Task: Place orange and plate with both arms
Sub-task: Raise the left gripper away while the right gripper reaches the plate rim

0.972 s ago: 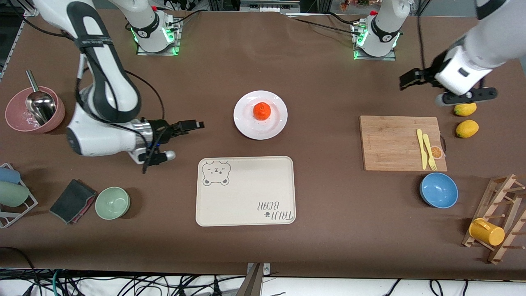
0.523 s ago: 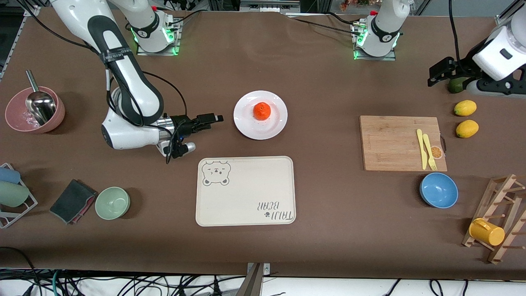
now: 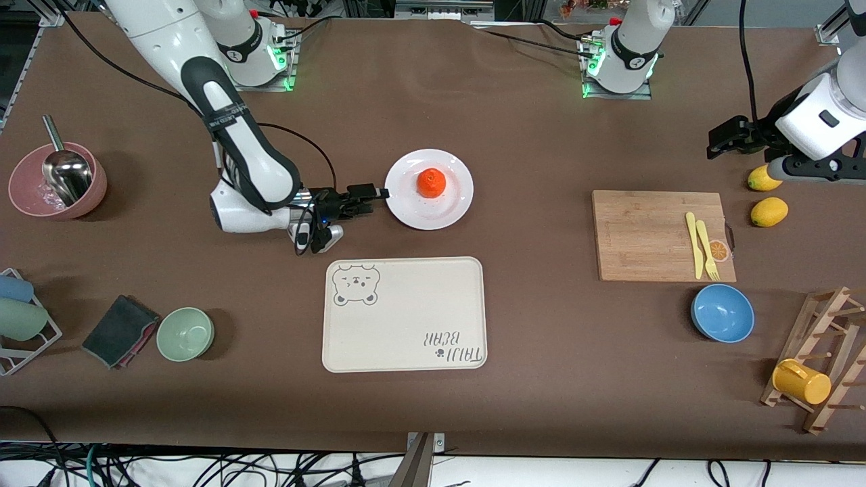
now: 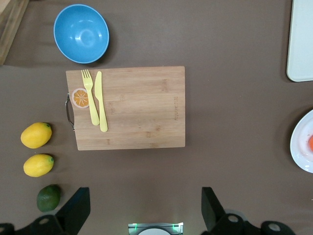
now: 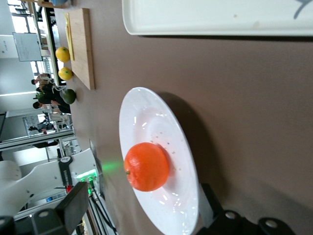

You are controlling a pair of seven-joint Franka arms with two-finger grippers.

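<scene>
The robot's right gripper should next grab the broad white plate by its thin rim to place it, since the plate spreads far wider than the open fingers.
The orange sits on the white plate in the middle of the table. My right gripper is low at the plate's rim on the side toward the right arm's end, open. In the right wrist view the orange lies on the plate, and the plate's rim reaches in between the open fingers of that gripper. My left gripper is open and empty, up over the left arm's end of the table near the lemons. It shows wide open in the left wrist view, which catches the plate's edge.
A cream bear-printed tray lies nearer the camera than the plate. A wooden board with yellow cutlery, two lemons, a blue bowl and a mug rack are toward the left arm's end. A green bowl and pink bowl are toward the right arm's end.
My right gripper has moved along the table up to the plate's rim. My left arm has pulled back toward its end of the table, over the lemons.
</scene>
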